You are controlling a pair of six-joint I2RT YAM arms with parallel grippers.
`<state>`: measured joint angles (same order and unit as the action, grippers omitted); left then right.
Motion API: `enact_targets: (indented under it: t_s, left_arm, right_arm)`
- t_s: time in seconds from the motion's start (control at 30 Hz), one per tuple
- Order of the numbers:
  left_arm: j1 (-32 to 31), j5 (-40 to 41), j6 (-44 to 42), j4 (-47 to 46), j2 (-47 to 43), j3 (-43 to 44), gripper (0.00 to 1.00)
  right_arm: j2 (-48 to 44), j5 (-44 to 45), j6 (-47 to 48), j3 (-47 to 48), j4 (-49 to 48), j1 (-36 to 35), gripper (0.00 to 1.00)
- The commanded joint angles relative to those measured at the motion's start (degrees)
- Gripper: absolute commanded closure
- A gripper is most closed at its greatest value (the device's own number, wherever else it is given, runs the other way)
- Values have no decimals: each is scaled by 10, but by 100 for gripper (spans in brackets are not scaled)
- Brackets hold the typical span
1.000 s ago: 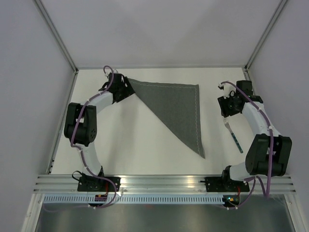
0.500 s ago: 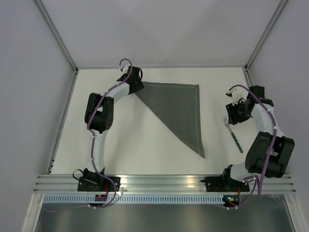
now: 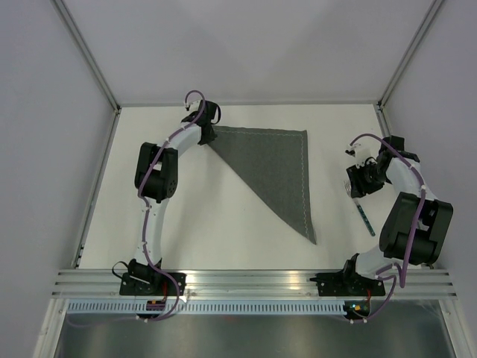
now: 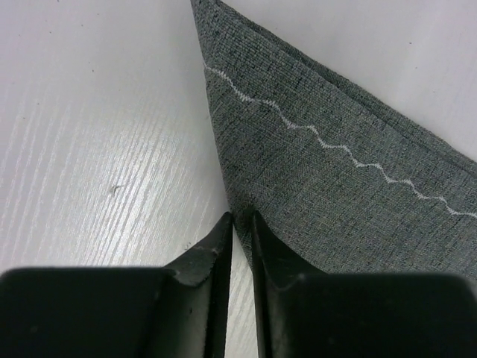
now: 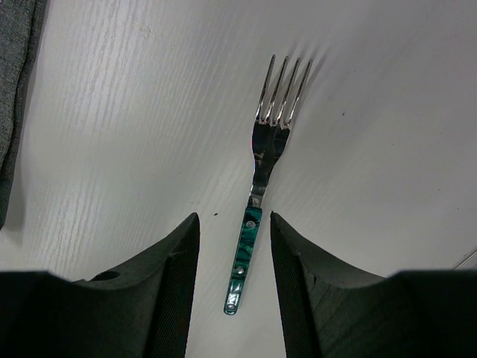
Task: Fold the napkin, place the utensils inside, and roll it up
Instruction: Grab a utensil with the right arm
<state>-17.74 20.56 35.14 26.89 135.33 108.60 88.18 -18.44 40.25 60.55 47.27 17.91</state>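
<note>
My right gripper is to lay the fork flat along the folded edge of the napkin, so next it needs to grab the fork across its teal handle near the metal neck (image 3: pixel 361 209) (image 5: pixel 249 227).
The dark grey napkin (image 3: pixel 279 171) lies folded into a triangle, its pale stitched hem showing in the left wrist view on the cloth (image 4: pixel 335 194). My left gripper (image 3: pixel 209 130) is at the triangle's far left corner. Its jaws (image 4: pixel 241 218) are nearly together, with the cloth's edge pinched between the tips. The fork (image 3: pixel 367 220) lies flat to the right of the napkin, tines pointing away. My right gripper (image 3: pixel 358 186) hovers low over it, open. In the right wrist view the gripper (image 5: pixel 234 216) straddles the teal handle of the fork (image 5: pixel 244 253) without touching it.
The white table (image 3: pixel 223 216) is boxed in by pale walls on the left, back and right. An aluminium rail (image 3: pixel 253 280) carrying both arm bases runs along the near edge. The napkin's long folded edge slants toward the near right.
My left arm swung in from the left to the napkin's far left corner and its jaws closed on the cloth's edge. My right gripper shifted nearer, over the fork.
</note>
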Motion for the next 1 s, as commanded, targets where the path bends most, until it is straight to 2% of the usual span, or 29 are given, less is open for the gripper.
enact_targets:
  t_s: [0.0, 0.27, 0.43, 0.7, 0.97]
  left_arm:
    - [0, 7, -6, 37, 8, 20, 81]
    - [0, 16, -5, 58, -1, 12, 91]
    - [1, 20, -4, 62, -8, -2, 97]
    - [9, 24, -3, 64, -25, -31, 98]
    - [16, 20, -5, 64, -46, -57, 98]
  right_arm:
    - [6, -12, 17, 13, 4, 5, 51]
    - [3, 18, 34, 2, -5, 9, 50]
    - [9, 29, 43, -5, -7, 10, 41]
    - [25, 48, 57, -16, 10, 11, 32]
    - [22, 68, 56, -67, -11, 11, 31]
